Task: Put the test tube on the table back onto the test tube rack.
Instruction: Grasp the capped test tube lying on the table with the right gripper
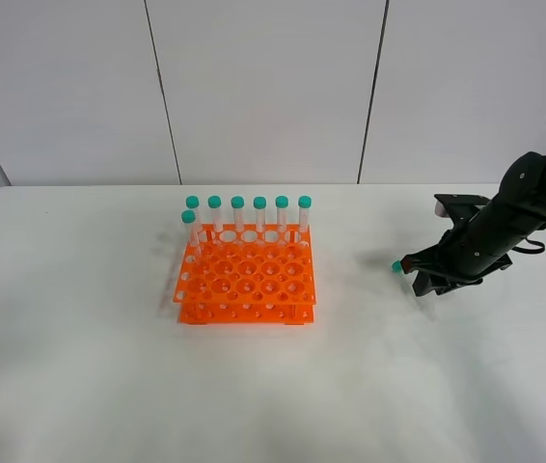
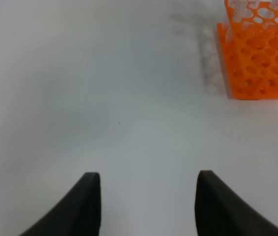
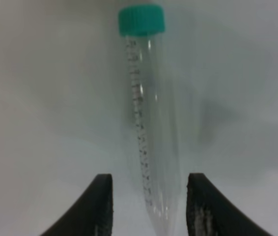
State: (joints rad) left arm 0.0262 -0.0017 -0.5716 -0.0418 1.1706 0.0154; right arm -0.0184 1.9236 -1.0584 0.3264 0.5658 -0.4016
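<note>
The test tube needs to go back to the orange rack, so my right gripper will grab it by its tapered end (image 3: 161,211) next.
The test tube (image 3: 149,113) lies flat on the white table (image 1: 80,367), clear with a teal cap (image 3: 141,20) and graduation marks. My right gripper (image 3: 150,179) is open, its fingers on either side of the tube's tapered end with small gaps showing. In the exterior high view only the tube's teal cap (image 1: 397,267) pokes out ahead of the right gripper (image 1: 416,276), to the right of the orange test tube rack (image 1: 244,280). My left gripper (image 2: 149,174) is open over bare table, with the rack (image 2: 259,54) ahead of it; that arm is out of the exterior high view.
Several teal-capped tubes (image 1: 249,214) stand upright along the rack's back row, and one more (image 1: 189,231) stands at the left just in front of it. The rack's front rows hold open holes. A grey panelled wall runs behind the table.
</note>
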